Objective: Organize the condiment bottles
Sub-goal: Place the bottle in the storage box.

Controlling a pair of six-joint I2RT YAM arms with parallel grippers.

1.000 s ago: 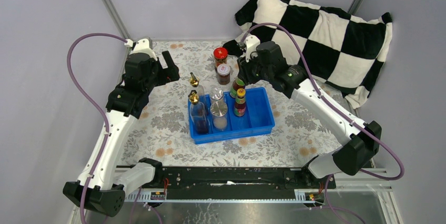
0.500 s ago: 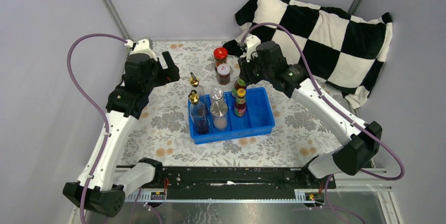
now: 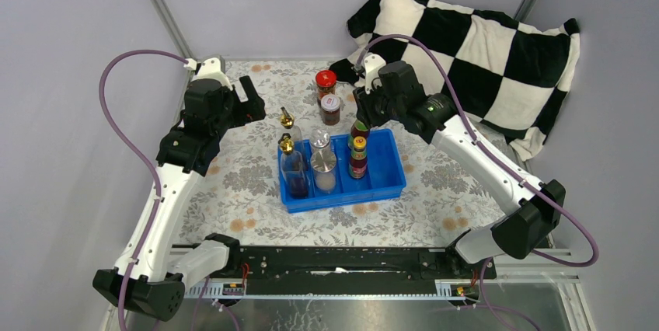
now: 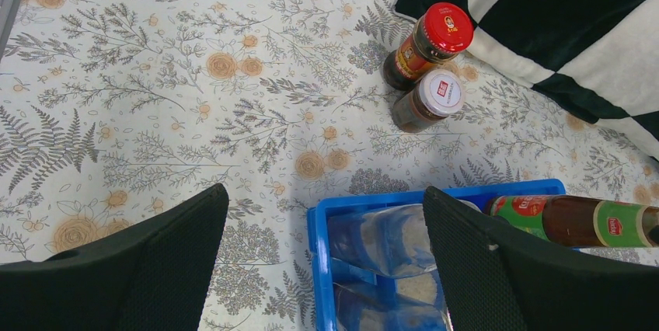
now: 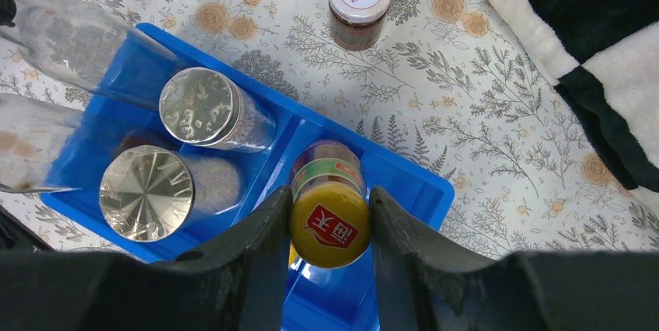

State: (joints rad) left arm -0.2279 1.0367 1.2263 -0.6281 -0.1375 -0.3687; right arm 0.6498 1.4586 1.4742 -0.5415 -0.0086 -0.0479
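My right gripper should lower the bottle about 7 cm and move it about 4 cm to the left, staying closed on it until the bottle's base is on the bottom of the tray. The bottle is above the tray near its back rim and would drop and tip if I let go now.
My right gripper (image 3: 362,116) is shut on the yellow cap (image 5: 329,226) of a dark sauce bottle (image 3: 358,130), held upright over the right compartment of the blue tray (image 3: 393,183). A second yellow-capped sauce bottle (image 3: 357,157) stands in the tray just in front of it. Two clear gold-spouted bottles (image 3: 292,162) and two silver-lidded shakers (image 3: 324,166) stand in the tray's left part. A red-lidded jar and a white-lidded jar stand on the cloth behind the tray. My left gripper (image 3: 252,102) is open and empty, hovering left of the tray.
A black-and-white checked pillow (image 3: 482,43) lies at the back right, close to the jars. The floral cloth (image 3: 233,183) covers the table. The left wrist view shows the tray's back left corner (image 4: 315,230) between my open fingers (image 4: 186,238).
My right gripper has moved slightly right with the sauce bottle. The left arm has not moved.
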